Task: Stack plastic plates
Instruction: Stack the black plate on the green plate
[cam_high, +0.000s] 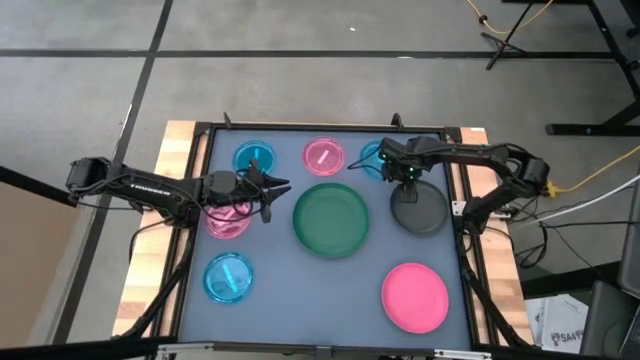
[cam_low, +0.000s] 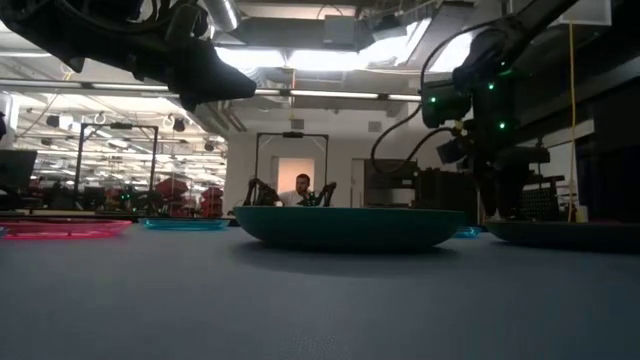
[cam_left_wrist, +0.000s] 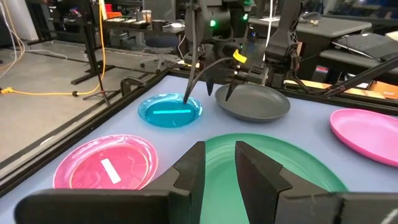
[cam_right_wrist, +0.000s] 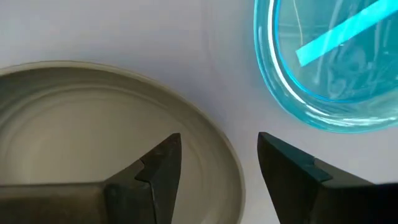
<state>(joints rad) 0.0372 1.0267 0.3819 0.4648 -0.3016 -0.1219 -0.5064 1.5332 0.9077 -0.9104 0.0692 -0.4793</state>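
I need to stack the dark grey plate on the large dark green plate, so next I should pick up the dark grey plate by its rim (cam_right_wrist: 221, 137) with my right gripper.
My right gripper (cam_high: 405, 183) points down, open, over the far rim of the dark grey plate (cam_high: 420, 210). In the right wrist view one finger stands over the plate's inside (cam_right_wrist: 93, 124) and the other outside its rim, next to a small blue plate (cam_right_wrist: 329, 68). My left gripper (cam_high: 278, 188) is open and empty, level above the table, pointing at the large dark green plate (cam_high: 331, 218). A pink translucent plate (cam_high: 228, 218) lies under the left arm. The hot pink plate (cam_high: 414, 296) lies at the near right.
Two more small plates lie along the far edge: a blue one (cam_high: 254, 158) and a pink one (cam_high: 323, 156). Another blue one (cam_high: 228, 277) lies at the near left. All the plates lie flat on the dark mat, which is framed by a black rail (cam_high: 200, 180).
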